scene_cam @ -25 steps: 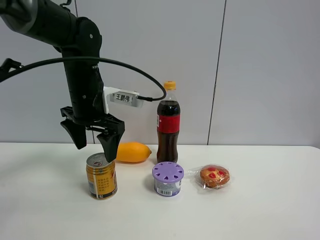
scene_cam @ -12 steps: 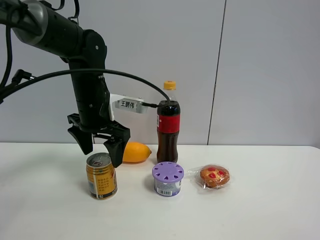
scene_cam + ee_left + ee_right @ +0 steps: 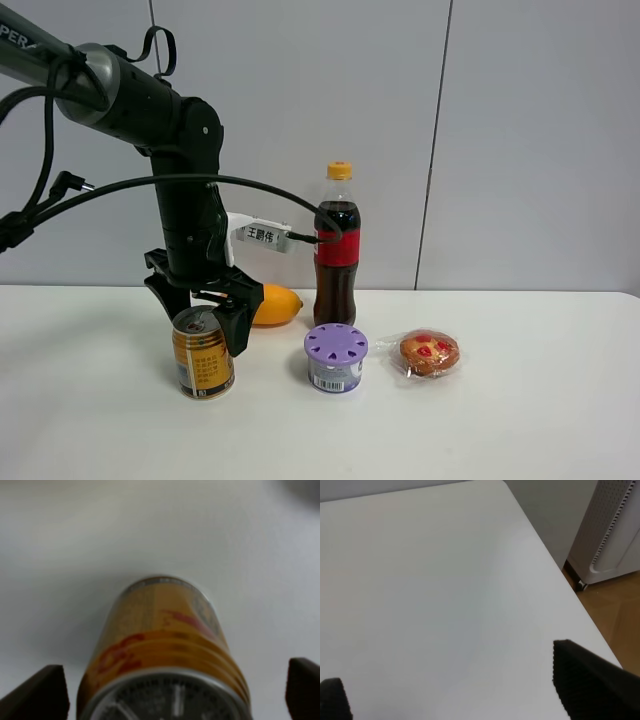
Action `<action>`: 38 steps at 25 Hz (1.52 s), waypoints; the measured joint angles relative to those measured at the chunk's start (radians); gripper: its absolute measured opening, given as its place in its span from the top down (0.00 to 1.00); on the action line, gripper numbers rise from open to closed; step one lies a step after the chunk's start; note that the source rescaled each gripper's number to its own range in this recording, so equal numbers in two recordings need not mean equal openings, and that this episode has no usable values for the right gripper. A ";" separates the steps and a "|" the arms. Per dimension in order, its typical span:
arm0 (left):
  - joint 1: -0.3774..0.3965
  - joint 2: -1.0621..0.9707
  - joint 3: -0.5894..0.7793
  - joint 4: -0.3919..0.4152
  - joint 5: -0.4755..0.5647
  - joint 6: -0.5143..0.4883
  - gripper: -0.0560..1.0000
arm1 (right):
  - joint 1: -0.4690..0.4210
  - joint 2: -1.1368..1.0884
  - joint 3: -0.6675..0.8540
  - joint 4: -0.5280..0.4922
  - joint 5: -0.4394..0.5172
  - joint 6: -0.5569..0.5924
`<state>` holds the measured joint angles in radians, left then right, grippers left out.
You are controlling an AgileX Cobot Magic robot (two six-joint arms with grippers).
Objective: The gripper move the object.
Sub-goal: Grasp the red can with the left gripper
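Note:
I need to grip the gold-yellow can next with my left gripper to move it. I should hold it by its round body, so that its base stays free to stand.
The gold-yellow can stands upright on the white table, left of centre. My left gripper, a black claw on the black arm with a white tag, is open. It hangs down over the can, with one finger on each side of the can's top. In the left wrist view the can fills the middle between the two fingertips, and the gripper is not closed on it. My right gripper is open and empty over bare table, and it does not show in the exterior view.
A yellow fruit lies just behind the can. A tall cola bottle stands behind a purple-lidded tub. A wrapped pastry lies to the right. The right wrist view shows the table's edge, a white appliance and wooden floor.
My left gripper has come down and shifted slightly right, from above the can to straddling its top. The can has not moved.

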<state>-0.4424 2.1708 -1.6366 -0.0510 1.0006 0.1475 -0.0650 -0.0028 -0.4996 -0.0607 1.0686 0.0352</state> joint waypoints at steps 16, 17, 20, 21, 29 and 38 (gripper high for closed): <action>0.000 0.043 0.000 0.031 -0.031 0.034 0.00 | 0.000 0.000 0.000 0.000 0.000 0.000; 0.000 0.046 0.000 0.039 -0.031 0.034 0.00 | 0.000 0.000 0.000 0.000 0.000 0.000; 0.000 0.056 0.000 0.051 -0.033 0.034 0.00 | 0.000 0.000 0.000 0.000 0.000 0.000; 0.000 0.060 0.000 0.051 -0.033 0.034 0.00 | 0.000 0.000 0.000 0.000 0.000 0.000; 0.000 0.062 0.000 0.051 -0.048 0.034 0.01 | 0.000 0.000 0.000 0.000 0.000 0.000; 0.000 0.062 0.000 0.051 -0.048 0.046 0.69 | 0.000 0.000 0.000 0.000 0.000 0.000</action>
<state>-0.4424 2.2330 -1.6369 0.0000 0.9522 0.1932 -0.0650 -0.0028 -0.4996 -0.0607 1.0686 0.0352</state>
